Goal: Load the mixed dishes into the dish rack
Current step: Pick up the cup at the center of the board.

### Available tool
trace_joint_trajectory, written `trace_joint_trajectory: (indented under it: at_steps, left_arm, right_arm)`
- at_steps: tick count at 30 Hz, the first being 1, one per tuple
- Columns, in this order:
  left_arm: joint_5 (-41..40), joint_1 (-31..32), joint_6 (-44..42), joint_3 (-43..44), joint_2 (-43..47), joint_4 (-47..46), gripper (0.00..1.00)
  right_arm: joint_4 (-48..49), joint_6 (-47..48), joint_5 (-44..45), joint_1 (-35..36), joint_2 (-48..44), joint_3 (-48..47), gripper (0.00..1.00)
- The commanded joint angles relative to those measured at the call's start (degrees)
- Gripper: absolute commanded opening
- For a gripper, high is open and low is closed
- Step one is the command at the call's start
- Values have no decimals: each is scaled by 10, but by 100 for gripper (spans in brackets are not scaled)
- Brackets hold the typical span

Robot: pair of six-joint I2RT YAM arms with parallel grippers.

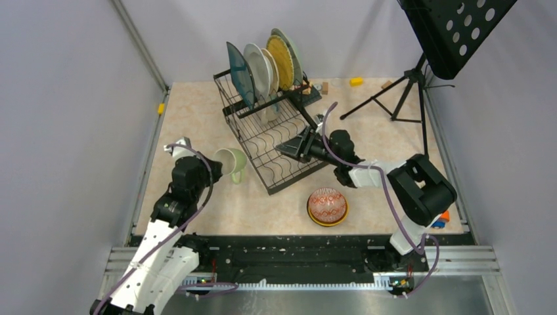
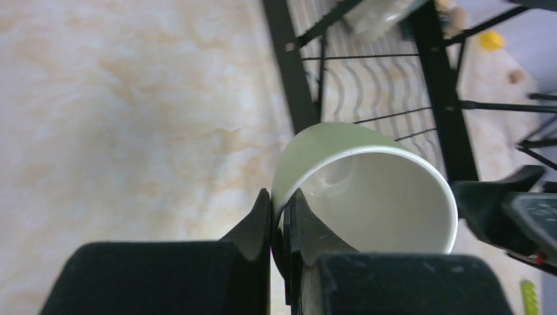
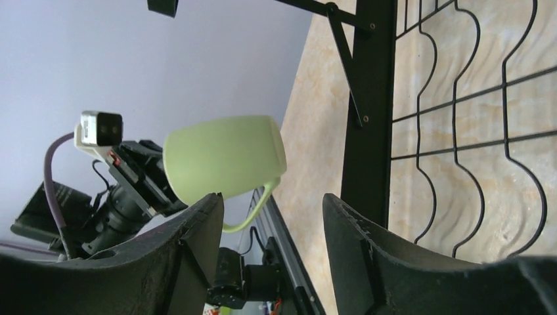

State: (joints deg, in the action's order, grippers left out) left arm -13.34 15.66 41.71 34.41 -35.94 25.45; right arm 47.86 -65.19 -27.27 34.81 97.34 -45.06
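Observation:
The mug has to be set with its opening down in the dish rack, so the robot's right gripper should grab the mug's handle (image 1: 238, 176) (image 3: 261, 206) next and leave the mug's rim free.
My left gripper (image 1: 217, 161) (image 2: 281, 203) is shut on the rim of the light-green mug (image 1: 231, 162) (image 2: 368, 197). It holds the mug tilted on its side above the table, just left of the dish rack (image 1: 253, 141) (image 2: 289, 65). The right wrist view shows the same mug (image 3: 223, 157) in the air beyond the rack's black frame (image 3: 368, 98). Over the rack's lower wavy tray, my right gripper (image 1: 289, 146) (image 3: 272, 210) stands open with nothing between its fingers. Several plates (image 1: 257, 65) stand in the upper section. A red-patterned bowl (image 1: 327, 205) sits in a yellow-orange one near the front.
A black music stand (image 1: 453, 26) on a tripod (image 1: 401, 98) occupies the back right. Small blocks (image 1: 356, 81) lie behind the rack, and a yellow one (image 1: 161, 108) sits at the left edge. Grey walls close in the left side and the back.

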Motion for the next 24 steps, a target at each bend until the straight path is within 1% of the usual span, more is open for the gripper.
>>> trace_joint_trajectory:
  at_steps: [1, 5, 8, 12, 18, 22, 24]
  left_arm:
    - [110, -2, -29, 32, -23, -186, 0]
    - [173, -2, -15, 35, -59, -246, 0]
    - [200, -2, 5, 24, -73, -322, 0]
    - [237, -2, 10, 23, -92, -397, 0]
    - [275, -2, 43, 33, -139, -470, 0]
    - [298, -2, 66, 32, -165, -517, 0]
    - [313, -2, 72, 34, -175, -540, 0]
  right_arm:
    - [103, -41, -16, -7, -28, 36, 59]
    - [128, -46, -13, -7, -38, 63, 59]
    - [129, -40, -4, -7, -52, 76, 59]
    - [141, -29, 11, -7, -64, 87, 59]
    - [251, -43, -16, -5, -54, 90, 58]
    - [288, -48, -35, -5, -48, 77, 57]
    - [286, -51, -38, -3, -44, 71, 56]
